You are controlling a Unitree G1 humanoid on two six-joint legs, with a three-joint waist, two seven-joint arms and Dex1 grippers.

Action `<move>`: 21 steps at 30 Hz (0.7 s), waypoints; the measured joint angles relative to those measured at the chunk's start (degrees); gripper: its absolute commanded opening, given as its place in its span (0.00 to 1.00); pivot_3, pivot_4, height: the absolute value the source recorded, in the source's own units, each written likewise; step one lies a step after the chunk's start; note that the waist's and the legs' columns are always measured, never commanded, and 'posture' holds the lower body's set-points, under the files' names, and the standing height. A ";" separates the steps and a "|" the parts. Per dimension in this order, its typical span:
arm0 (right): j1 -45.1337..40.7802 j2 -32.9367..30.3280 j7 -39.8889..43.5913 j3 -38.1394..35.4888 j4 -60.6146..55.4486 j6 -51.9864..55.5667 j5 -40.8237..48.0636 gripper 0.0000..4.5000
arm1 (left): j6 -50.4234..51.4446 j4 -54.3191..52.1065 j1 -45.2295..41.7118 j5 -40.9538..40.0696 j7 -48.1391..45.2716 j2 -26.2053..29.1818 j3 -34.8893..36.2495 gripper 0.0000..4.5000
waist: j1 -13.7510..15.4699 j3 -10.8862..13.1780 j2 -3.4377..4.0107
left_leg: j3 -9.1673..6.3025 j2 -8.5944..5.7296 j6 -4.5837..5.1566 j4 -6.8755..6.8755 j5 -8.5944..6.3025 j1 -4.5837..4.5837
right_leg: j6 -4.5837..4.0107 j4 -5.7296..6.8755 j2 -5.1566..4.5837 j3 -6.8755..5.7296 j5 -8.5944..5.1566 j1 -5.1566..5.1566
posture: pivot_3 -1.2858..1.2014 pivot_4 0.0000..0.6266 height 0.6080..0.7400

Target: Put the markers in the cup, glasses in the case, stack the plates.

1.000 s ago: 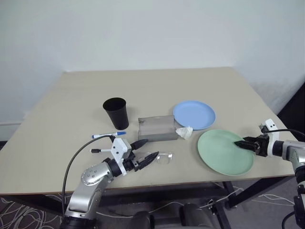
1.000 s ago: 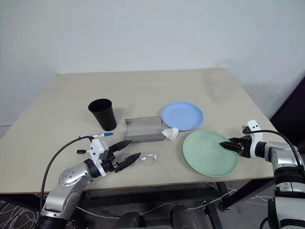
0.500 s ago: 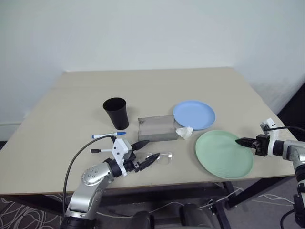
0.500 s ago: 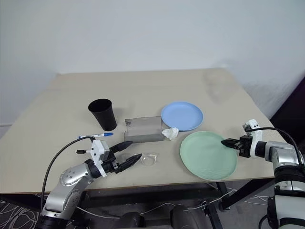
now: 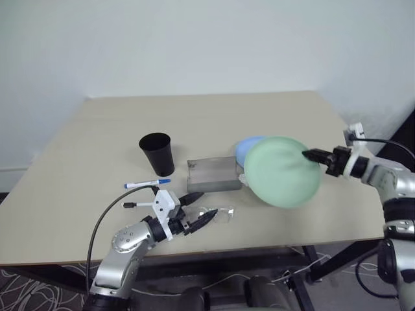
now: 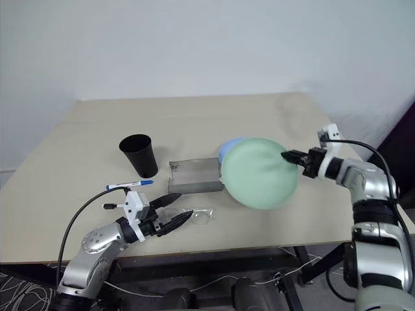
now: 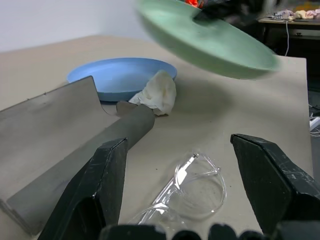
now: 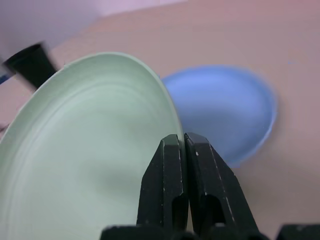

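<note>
I should move the green plate about 7 cm outward, over the blue plate, with my right gripper before I let go of it, because the green plate's lower edge [image 5: 283, 205] hangs short of the blue plate [image 5: 246, 148].
My right gripper [image 5: 310, 155] is shut on the rim of the mint green plate [image 5: 282, 172], holding it tilted in the air just short of the light blue plate [image 5: 246, 148], which lies on the table and is partly hidden behind it. Near the front edge my left gripper [image 5: 200, 208] stands open just left of the clear glasses [image 7: 192, 187], touching nothing. The grey case [image 5: 213, 173] lies open behind the glasses. The black cup [image 5: 157, 150] stands upright further left. In front of it lie the blue-capped marker [image 5: 148, 184] and the black-capped marker [image 5: 136, 205].
A crumpled white tissue [image 7: 157, 92] lies between the case and the blue plate. A black cable [image 5: 104, 220] loops off my left arm above the front edge of the table [image 5: 194, 116]. The back half of the table is bare.
My right gripper closed on the green plate's rim, lifted it off the table and carried it left toward the blue plate. The left arm has stayed still.
</note>
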 measured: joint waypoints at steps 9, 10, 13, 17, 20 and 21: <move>-17.45 6.49 -20.52 -3.53 22.39 -4.15 -2.55 0.00 | -0.54 1.21 -1.14 -0.01 -0.24 -0.23 0.07 0.77 | 0.02 -0.01 0.04 | -0.13 -0.13 0.02 -0.30 0.00 -0.07 | 0.11 -0.05 0.00 0.06 0.08 -0.05 | 0.52 0.00 0.97; -18.78 7.26 -23.07 -3.93 24.59 -5.67 -2.77 0.00 | -0.58 1.30 -1.23 0.01 -0.23 -0.24 0.07 0.77 | -0.03 -0.01 0.04 | -0.12 -0.13 0.02 -0.38 0.00 -0.07 | 0.11 -0.07 0.00 0.08 0.08 -0.07 | 0.52 0.00 0.97; -20.87 9.73 -28.41 -3.95 29.33 -10.70 -4.88 0.00 | -0.73 1.30 -1.36 0.12 -0.06 -0.27 0.05 0.77 | -0.14 -0.03 0.06 | -0.13 -0.13 0.02 -0.52 0.00 -0.05 | 0.12 -0.07 0.01 0.09 0.08 -0.12 | 0.52 0.00 0.97; -21.10 11.76 -31.77 -3.91 33.27 -14.94 -6.86 0.16 | -0.82 1.28 -1.24 0.20 0.37 -0.27 0.06 0.77 | -0.33 -0.03 0.07 | -0.12 -0.14 0.03 -0.54 0.01 -0.06 | 0.13 -0.08 0.00 0.12 0.09 -0.12 | 0.52 0.00 0.97; -21.10 12.22 -32.77 -4.18 34.79 -17.10 -7.24 0.39 | -0.89 0.87 -0.36 0.21 0.83 -0.24 0.08 0.77 | -0.36 -0.03 0.08 | -0.11 -0.15 0.03 -0.53 0.01 -0.04 | 0.13 -0.07 0.00 0.17 0.09 -0.10 | 0.52 0.00 0.97; -21.10 12.22 -32.97 -4.32 34.90 -17.65 -7.35 0.47 | -0.89 0.84 0.00 0.21 0.92 -0.21 0.07 0.77 | -0.39 -0.03 0.08 | -0.11 -0.15 0.04 -0.53 0.01 -0.04 | 0.13 -0.07 0.00 0.17 0.09 -0.10 | 0.52 0.00 0.97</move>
